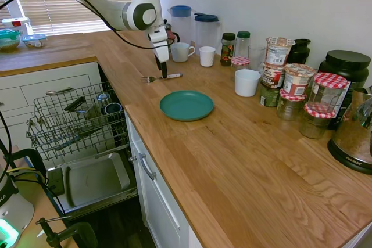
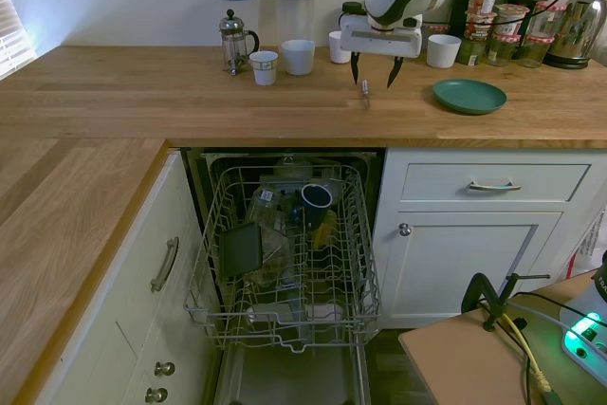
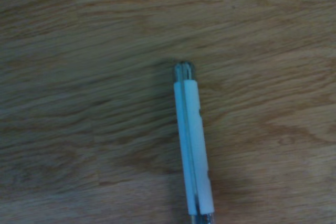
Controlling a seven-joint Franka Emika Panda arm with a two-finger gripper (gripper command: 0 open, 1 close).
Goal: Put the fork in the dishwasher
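My gripper grabs the fork by its white handle (image 1: 174, 76) (image 3: 193, 145) next, since the fork's silver teeth lie on the counter.
The fork (image 1: 160, 77) lies flat on the wooden counter, its silver tines pointing left and its white handle right. In the second exterior view the fork (image 2: 364, 92) sits just below my gripper (image 2: 375, 75). My gripper (image 1: 161, 68) hangs straight down over the fork's middle and is open, with a finger on either side and nothing held. The wrist view shows the white handle (image 3: 193, 145) close up on the wood. The dishwasher stands open below the counter, with its wire rack (image 1: 75, 121) pulled out over the grey door panel (image 1: 96, 181). The rack (image 2: 285, 263) holds cups and dishes.
A teal plate (image 1: 186, 105) lies near the fork. Mugs (image 1: 182, 51), a French press (image 2: 233, 42), two pitchers (image 1: 206, 30) and several jars (image 1: 296, 82) line the back wall, and a kettle (image 1: 354, 135) stands at far right. White drawers (image 2: 493, 182) flank the dishwasher.
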